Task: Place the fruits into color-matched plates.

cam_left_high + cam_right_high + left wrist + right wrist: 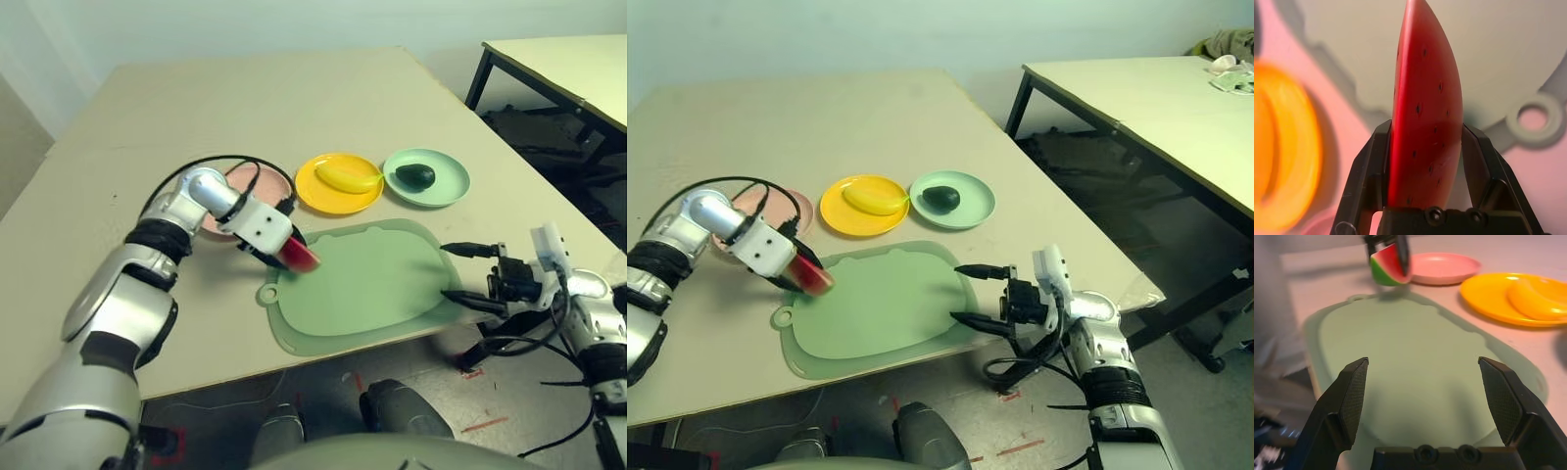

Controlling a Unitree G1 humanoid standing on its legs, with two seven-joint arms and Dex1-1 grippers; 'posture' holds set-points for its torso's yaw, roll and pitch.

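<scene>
My fingers hold the wedge over the green mat's edge. From here, my left gripper should keep hold of the watermelon wedge (303, 258) and move about 11 cm across, over the pink plate, and about 1 cm down before it lets go.
My left gripper (294, 255) is shut on the red watermelon wedge (303, 258), which hangs just over the left edge of the green mat (377, 284). Its black fingers (1369, 171) clamp the wedge's flat sides. Right behind it lies the pale pink plate (276, 182), partly hidden by my left wrist. The yellow plate (315, 198) holds the banana (348, 177). In the mint green plate (453, 184) rests the dark avocado (414, 176). My right gripper (448, 270) stands open at the mat's right edge, with nothing between its fingers.
The mat's ring tab (267, 293) lies close to the table's front edge. A second table (578, 59) with black legs stands to the far right, and cables lie on the floor beneath it. The far half of the table (265, 98) is bare.
</scene>
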